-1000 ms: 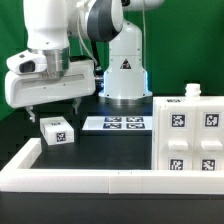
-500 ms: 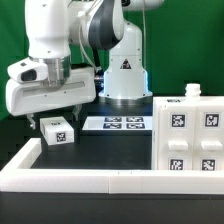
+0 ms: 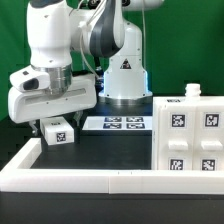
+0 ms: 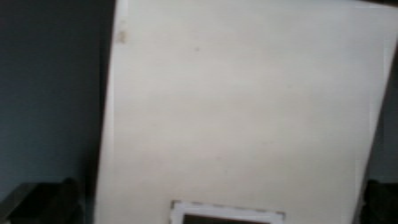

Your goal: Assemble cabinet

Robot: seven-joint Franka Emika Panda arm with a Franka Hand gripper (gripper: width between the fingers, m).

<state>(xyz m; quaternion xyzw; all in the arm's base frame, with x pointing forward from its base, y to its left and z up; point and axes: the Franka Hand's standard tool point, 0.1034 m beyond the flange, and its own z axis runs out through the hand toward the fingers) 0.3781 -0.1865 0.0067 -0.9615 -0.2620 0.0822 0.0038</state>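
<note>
I should close my gripper now, because its fingers reach down on both sides of the small white block above its tag (image 3: 61,137) and would hold the block.
The cabinet body (image 3: 190,135), a large white box with tagged drawer blocks on its face, stands at the exterior view's right. A small white tagged block (image 3: 57,130) lies on the dark table at the exterior view's left. My gripper (image 3: 55,121) is low over this block, open, with one finger on each side of it. In the wrist view the block's white surface (image 4: 240,100) fills most of the picture, with part of its tag at the edge. My gripper (image 4: 214,205) shows only as dark fingers (image 4: 39,200) at both sides, not touching the block.
The marker board (image 3: 118,124) lies flat just to the exterior view's right of the small block. White border rails (image 3: 90,178) run along the front and left of the table. The arm's white base (image 3: 125,75) stands behind.
My gripper has come down from above the small block until its fingers stand beside it. The block and the cabinet body have not moved.
</note>
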